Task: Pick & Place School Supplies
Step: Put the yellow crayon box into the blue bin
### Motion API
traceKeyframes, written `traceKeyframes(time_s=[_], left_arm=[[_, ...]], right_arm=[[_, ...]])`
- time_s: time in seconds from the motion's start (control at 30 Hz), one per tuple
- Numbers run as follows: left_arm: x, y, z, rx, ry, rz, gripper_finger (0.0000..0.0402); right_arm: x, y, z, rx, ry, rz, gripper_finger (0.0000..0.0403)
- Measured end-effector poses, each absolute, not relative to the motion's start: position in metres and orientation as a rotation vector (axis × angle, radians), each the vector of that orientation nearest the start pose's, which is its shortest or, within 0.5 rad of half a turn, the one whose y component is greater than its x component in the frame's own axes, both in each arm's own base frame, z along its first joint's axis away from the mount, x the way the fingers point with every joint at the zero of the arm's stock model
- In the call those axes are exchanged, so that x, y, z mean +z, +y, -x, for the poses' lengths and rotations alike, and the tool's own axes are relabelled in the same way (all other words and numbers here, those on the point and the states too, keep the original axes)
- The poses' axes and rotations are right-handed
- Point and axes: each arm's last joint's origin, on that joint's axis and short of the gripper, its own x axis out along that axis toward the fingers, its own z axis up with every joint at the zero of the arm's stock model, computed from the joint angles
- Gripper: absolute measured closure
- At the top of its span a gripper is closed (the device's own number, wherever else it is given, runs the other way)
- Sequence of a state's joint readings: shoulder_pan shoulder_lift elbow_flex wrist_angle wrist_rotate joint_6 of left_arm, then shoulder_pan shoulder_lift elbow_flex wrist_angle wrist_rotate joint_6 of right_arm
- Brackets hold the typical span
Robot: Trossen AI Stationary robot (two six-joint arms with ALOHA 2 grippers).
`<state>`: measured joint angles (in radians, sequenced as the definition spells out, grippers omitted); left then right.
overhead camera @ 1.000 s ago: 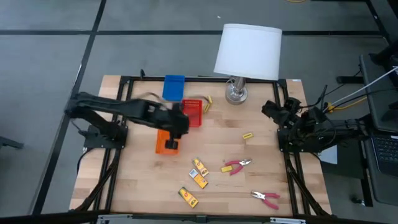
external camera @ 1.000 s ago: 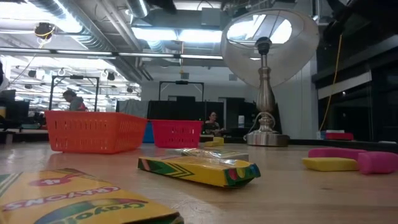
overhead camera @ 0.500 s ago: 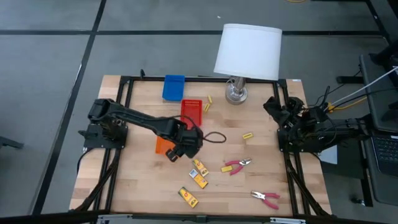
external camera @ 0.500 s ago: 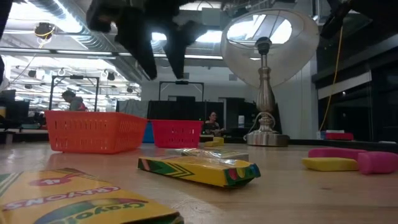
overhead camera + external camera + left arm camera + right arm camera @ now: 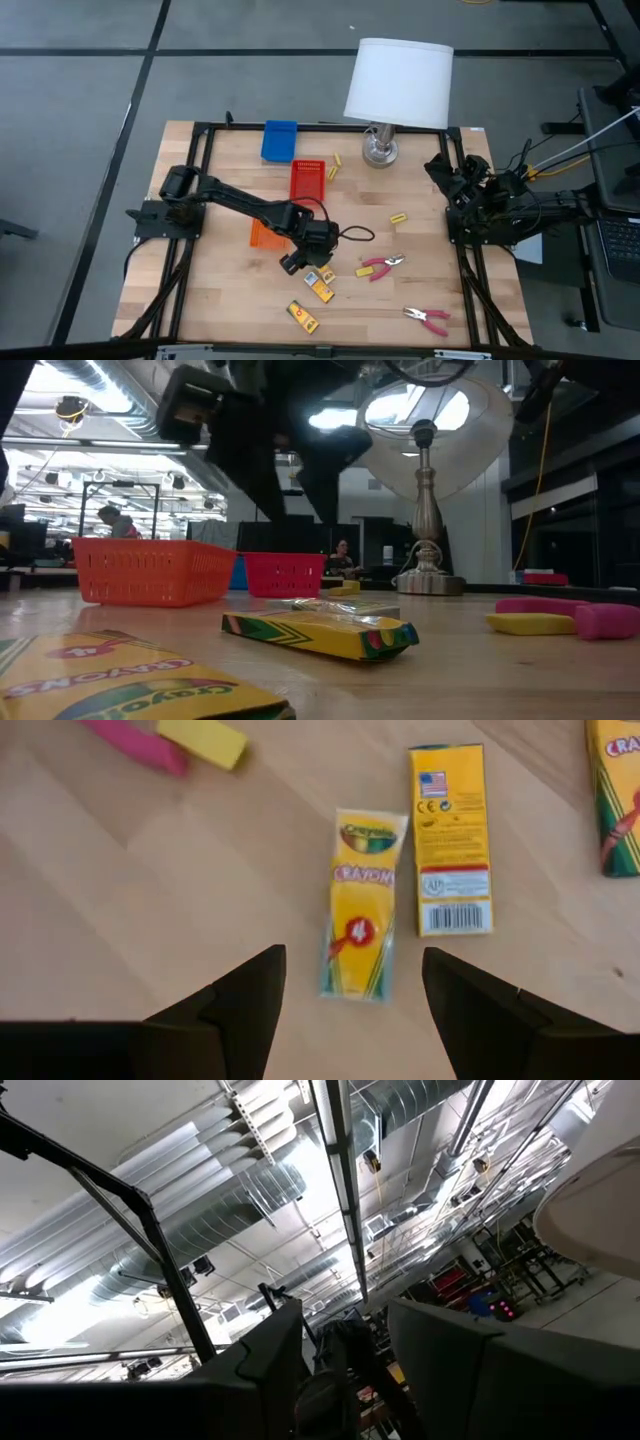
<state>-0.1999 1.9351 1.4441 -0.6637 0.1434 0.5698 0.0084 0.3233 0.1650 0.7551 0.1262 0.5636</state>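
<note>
My left gripper grips the crayon packet (image 5: 362, 890) nearest the yellow block by its green-striped bottom end (image 5: 355, 978) next, to pack the crayons into a tray.
Three yellow crayon packets lie flat on the wooden table: one (image 5: 360, 900) straight under my left gripper, a second (image 5: 450, 840) beside it, a third (image 5: 303, 316) nearer the front edge. My left gripper (image 5: 303, 262) (image 5: 352, 965) hangs open a little above the first packet, slanting down, touching nothing. Two pink-handled pliers (image 5: 380, 267) (image 5: 427, 318) lie to the right. Two yellow stubs (image 5: 398, 218) (image 5: 333, 165) lie farther back. My right gripper (image 5: 437, 172) waits open at the table's right edge, pointing up at the ceiling.
An orange tray (image 5: 262, 235), a red tray (image 5: 308, 180) and a blue tray (image 5: 280, 140) stand at the back left. A lamp with a white shade (image 5: 398, 82) stands at the back. A black cable loop (image 5: 352, 236) trails from my left wrist.
My left gripper has left the orange tray, gone toward the table's near right and sunk over the crayon packets, rolling at the wrist. It comes into the low view from above. The packets have not moved.
</note>
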Motion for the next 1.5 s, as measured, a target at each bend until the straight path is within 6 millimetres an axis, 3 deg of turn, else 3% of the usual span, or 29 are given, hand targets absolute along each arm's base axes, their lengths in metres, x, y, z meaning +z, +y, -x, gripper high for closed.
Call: traceKeyframes(time_s=[0.27,1.13,1.5], left_arm=[[0.171,-0.093,-0.397,-0.622,1.084,-0.548,0.0168],[0.148,-0.091,-0.409,-0.598,1.079,-0.495,0.0169],[0.142,-0.091,-0.404,-0.609,1.101,-0.479,0.0193]], right_arm=[[0.262,-0.003,-0.101,0.052,-0.615,-0.59,0.0247],[0.262,-0.003,-0.101,0.061,-0.617,-0.65,0.0247],[0.262,-0.003,-0.101,0.067,-0.616,-0.658,0.0247]])
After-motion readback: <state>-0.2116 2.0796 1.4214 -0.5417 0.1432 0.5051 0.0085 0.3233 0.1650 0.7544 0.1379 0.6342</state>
